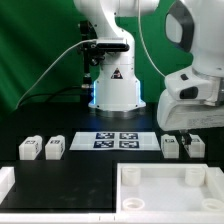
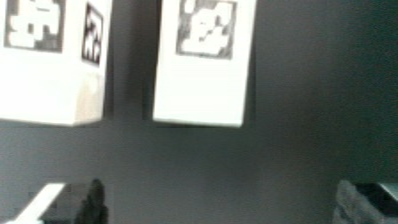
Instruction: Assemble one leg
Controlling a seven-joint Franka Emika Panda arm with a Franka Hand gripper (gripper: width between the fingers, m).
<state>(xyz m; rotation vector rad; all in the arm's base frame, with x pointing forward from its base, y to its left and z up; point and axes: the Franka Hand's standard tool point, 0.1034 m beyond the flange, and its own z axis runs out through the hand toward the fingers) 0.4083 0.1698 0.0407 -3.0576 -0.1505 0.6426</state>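
Observation:
The white leg (image 1: 170, 145) (image 2: 205, 62) is still beyond my fingers with bare tabletop between, so my gripper would miss it if I closed now, and I should first lower it about 4 cm and move it about 4 cm toward the leg.
Four legs, small white blocks with black-and-white tags, stand on the black table in the exterior view: two at the left (image 1: 28, 150) (image 1: 54, 149) and two at the right (image 1: 170, 147) (image 1: 193, 146). My gripper (image 1: 185, 132) hangs just above the right pair. In the wrist view two legs (image 2: 50, 62) (image 2: 198, 62) lie side by side below me. My gripper (image 2: 217, 205) is open and empty, its dark fingertips (image 2: 71, 203) wide apart with only bare table between them.
The marker board (image 1: 114, 140) lies at the table's middle, in front of the arm's base (image 1: 115, 90). A large white tray-like piece with raised edges (image 1: 165, 190) sits at the front right. Another white piece (image 1: 5, 183) shows at the front left edge.

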